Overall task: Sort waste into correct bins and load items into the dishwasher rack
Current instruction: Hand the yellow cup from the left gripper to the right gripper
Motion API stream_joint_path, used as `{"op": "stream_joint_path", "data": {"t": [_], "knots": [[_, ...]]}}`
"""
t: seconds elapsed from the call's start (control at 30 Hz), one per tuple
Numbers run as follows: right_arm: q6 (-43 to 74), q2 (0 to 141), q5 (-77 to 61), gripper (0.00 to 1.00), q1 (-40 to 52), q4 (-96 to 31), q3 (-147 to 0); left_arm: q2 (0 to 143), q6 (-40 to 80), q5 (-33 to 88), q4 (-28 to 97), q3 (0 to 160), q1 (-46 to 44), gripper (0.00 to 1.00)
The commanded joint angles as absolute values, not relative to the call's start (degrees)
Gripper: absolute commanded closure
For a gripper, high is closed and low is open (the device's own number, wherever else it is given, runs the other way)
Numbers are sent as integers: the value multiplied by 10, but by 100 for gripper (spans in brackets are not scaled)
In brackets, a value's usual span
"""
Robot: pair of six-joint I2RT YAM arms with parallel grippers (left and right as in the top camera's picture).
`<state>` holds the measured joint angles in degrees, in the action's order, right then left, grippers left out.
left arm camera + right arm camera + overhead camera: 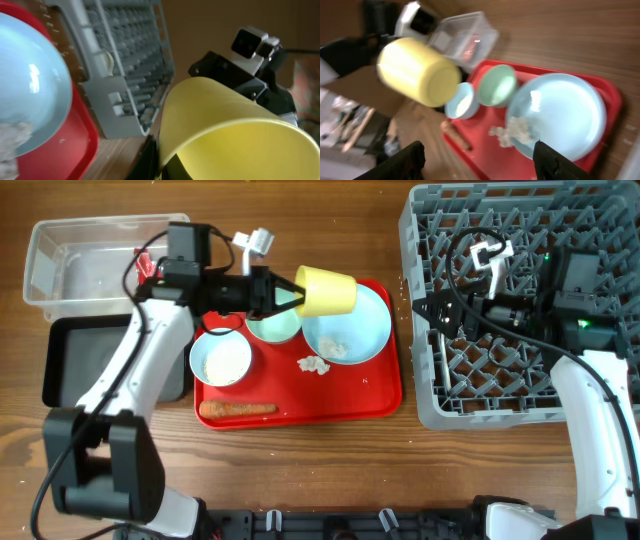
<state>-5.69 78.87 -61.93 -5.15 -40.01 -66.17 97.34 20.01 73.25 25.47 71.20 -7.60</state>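
My left gripper should first move the yellow cup about 8 cm to the right and about 3 cm back toward my base, and keep holding it until the fingers of my right gripper grip it. It's too early to let go: there is still a gap between the cup's narrow end [351, 294] and those fingers.
My left gripper [283, 292] is shut on the rim of the yellow cup [327, 291] and holds it on its side above the red tray; the cup fills the left wrist view [235, 130] and shows in the right wrist view [417, 71]. My right gripper [430, 308] is open and empty over the left part of the grey dishwasher rack [520, 395]. The pale-blue plate [352, 330] holds a crumpled white tissue [516, 131]. A teal bowl [272, 325] and a pale-blue bowl with rice [221, 358] sit on the tray. An orange-brown food stick [238, 408] lies at the tray's front.
The flat red tray [340, 400] is at centre. The clear tub [85, 265] at the far left holds a red wrapper [146, 268]. The black tray [70, 360] lies in front of it. White bits [314, 364] lie on the red tray.
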Motion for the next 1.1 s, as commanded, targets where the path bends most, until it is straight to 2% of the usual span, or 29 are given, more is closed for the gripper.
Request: {"op": "stream_joint_path", "data": {"t": [0.0, 0.13, 0.33, 0.77, 1.07], "knots": [[-90, 798, -691, 28, -33, -396, -672, 983, 262, 792, 195, 716, -121, 96], [-90, 807, -691, 28, -14, -392, -672, 983, 310, 787, 129, 716, -161, 96], [-90, 807, -693, 28, 11, -376, -672, 983, 323, 753, 126, 716, -192, 96], [-90, 807, -766, 29, 30, -336, -672, 983, 335, 751, 126, 716, -194, 96], [-89, 809, -757, 28, 34, -336, -671, 983, 340, 752, 113, 716, -194, 96]]}}
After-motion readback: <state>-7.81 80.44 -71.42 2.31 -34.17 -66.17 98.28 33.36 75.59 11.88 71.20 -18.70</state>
